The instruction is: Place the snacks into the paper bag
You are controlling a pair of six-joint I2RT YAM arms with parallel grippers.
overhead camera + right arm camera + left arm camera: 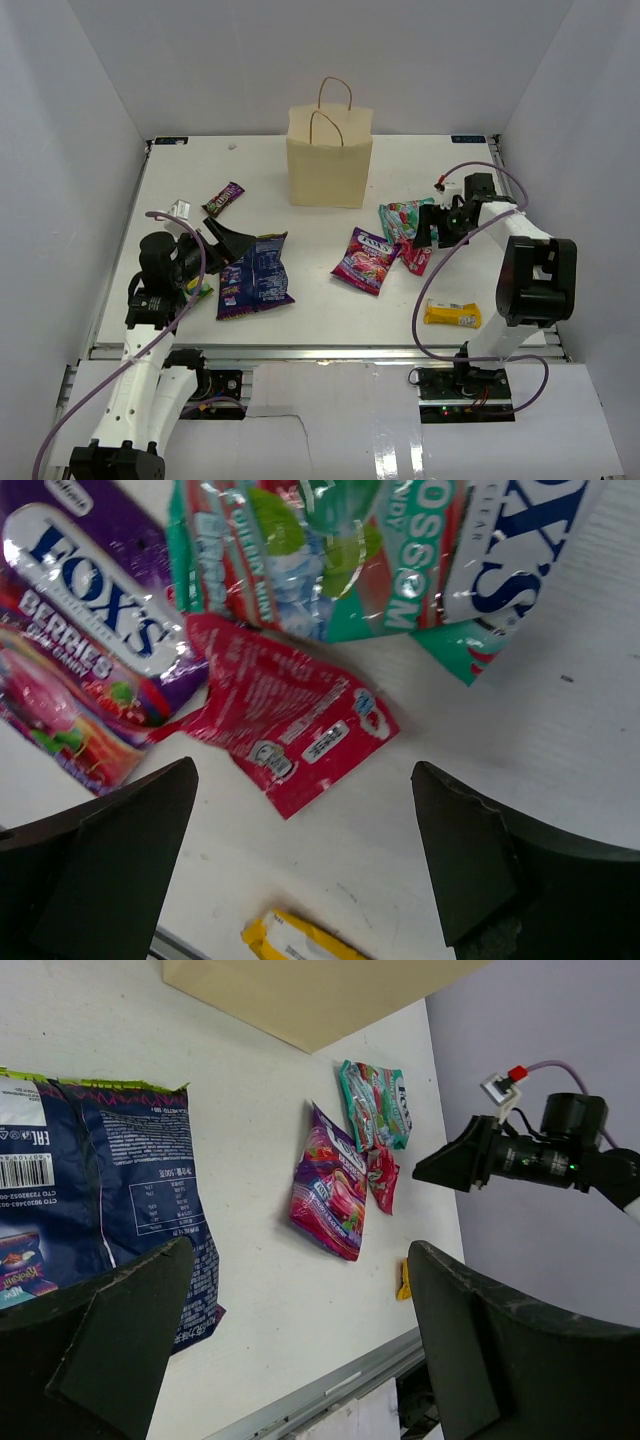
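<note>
My right gripper still needs to reach the green-red candy bag (pixel 350 560). It should grab its FOX'S-label end (pixel 515 552), so the fruit-printed end stays free to enter the paper bag.
The tan paper bag (pixel 330 165) stands upright at the back centre. A blue-purple bag (pixel 255 275) lies front left, and my left gripper (pixel 226 244) hovers open and empty over its left edge (pixel 100 1180). My right gripper (pixel 428 232) is open and empty above the small pink packet (pixel 290 720), which lies between the green-red candy bag (pixel 350 560) and the magenta candy bag (pixel 80 680). A yellow bar (pixel 452 314) lies front right. A dark purple bar (pixel 223 198) lies back left. A green packet (pixel 201 292) peeks out under the left arm.
White walls enclose the table on three sides. A metal rail (pixel 300 352) runs along the front edge. The right arm's cable (pixel 425 300) loops over the front right area.
</note>
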